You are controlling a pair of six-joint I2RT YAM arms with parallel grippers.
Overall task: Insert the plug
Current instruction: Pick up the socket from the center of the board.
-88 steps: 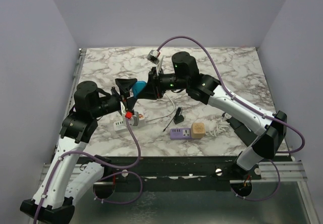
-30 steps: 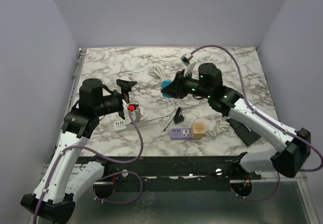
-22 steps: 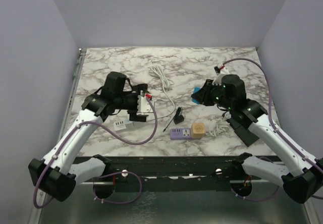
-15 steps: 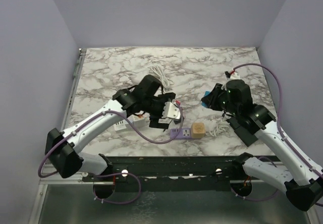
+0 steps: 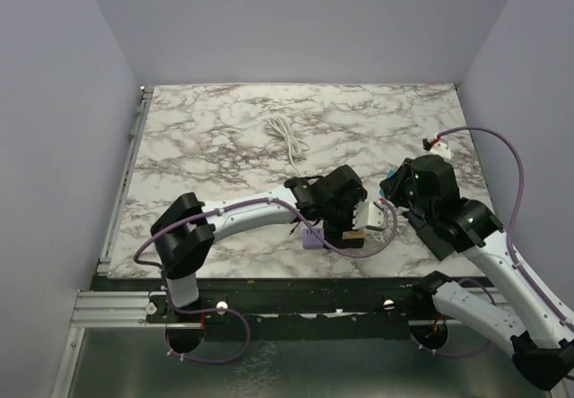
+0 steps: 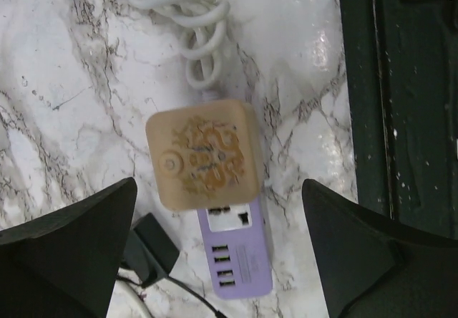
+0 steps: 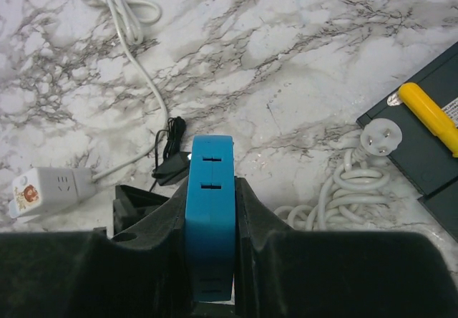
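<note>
The left gripper grabs the tan plug-in charger across its opposite sides next. The charger already sits on the purple power strip, and needs to be held firmly for the blue plug in my right gripper to be pushed against its slots.
My left gripper hangs open over a tan plug-in charger that sits on one end of a purple power strip; its fingers stand wide on either side and touch nothing. In the top view that arm reaches across to the strip. My right gripper is shut on a blue slotted block, held above the table at the right. A white plug with a coiled cord lies beside a black box.
A black adapter with a thin cable lies near the purple strip. A white power strip is at the left. A loose white cable lies mid-table. The black box with a yellow piece sits at the right edge.
My left arm has swung from the left side across the table to above the purple strip and tan charger. My right arm has drawn back to the right with the blue block.
</note>
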